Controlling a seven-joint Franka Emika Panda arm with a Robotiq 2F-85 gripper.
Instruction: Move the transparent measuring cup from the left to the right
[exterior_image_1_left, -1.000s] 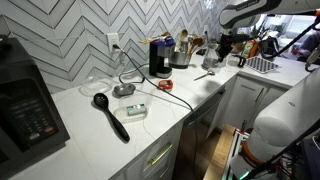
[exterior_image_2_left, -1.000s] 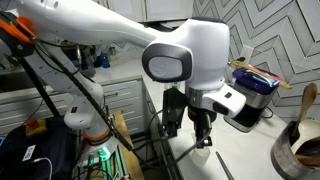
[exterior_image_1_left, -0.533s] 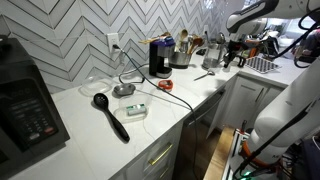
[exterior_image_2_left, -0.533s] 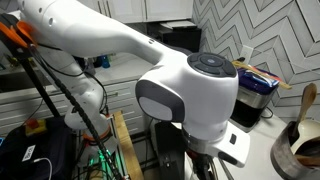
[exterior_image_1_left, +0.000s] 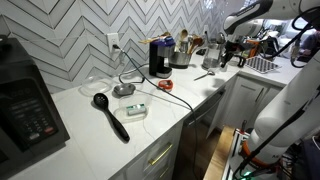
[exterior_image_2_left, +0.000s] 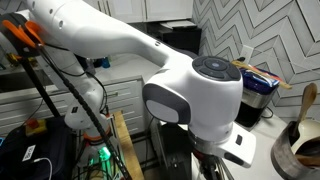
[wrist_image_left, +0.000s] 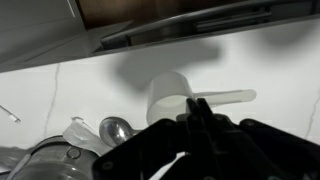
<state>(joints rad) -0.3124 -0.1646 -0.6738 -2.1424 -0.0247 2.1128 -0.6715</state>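
Note:
I should keep holding the measuring cup (wrist_image_left: 172, 97) in my gripper and lower it about 8 cm until it rests on the white counter before I let go, because it hangs in my fingers above its offset shadow.
In the wrist view the transparent measuring cup (wrist_image_left: 172, 97) hangs above the white counter, its handle pointing right. My gripper (wrist_image_left: 197, 115) has its two black fingers pressed together on the spot where the handle meets the cup. In an exterior view the gripper (exterior_image_1_left: 224, 60) hangs low over the far right part of the counter; the cup is too small to make out there. In the exterior view filled by the arm, the white wrist body (exterior_image_2_left: 195, 95) hides the fingers.
A metal spoon (wrist_image_left: 115, 128) lies left of the cup. On the counter are a black ladle (exterior_image_1_left: 110, 115), a coffee maker (exterior_image_1_left: 160, 58), a utensil crock (exterior_image_1_left: 182, 55), a loose utensil (exterior_image_1_left: 205, 75), a dish rack (exterior_image_1_left: 262, 64) and a black microwave (exterior_image_1_left: 25, 110).
The arm swung to the right and lowered toward the counter. Its wrist body came to fill the close exterior view and hide the fingers that showed a second ago.

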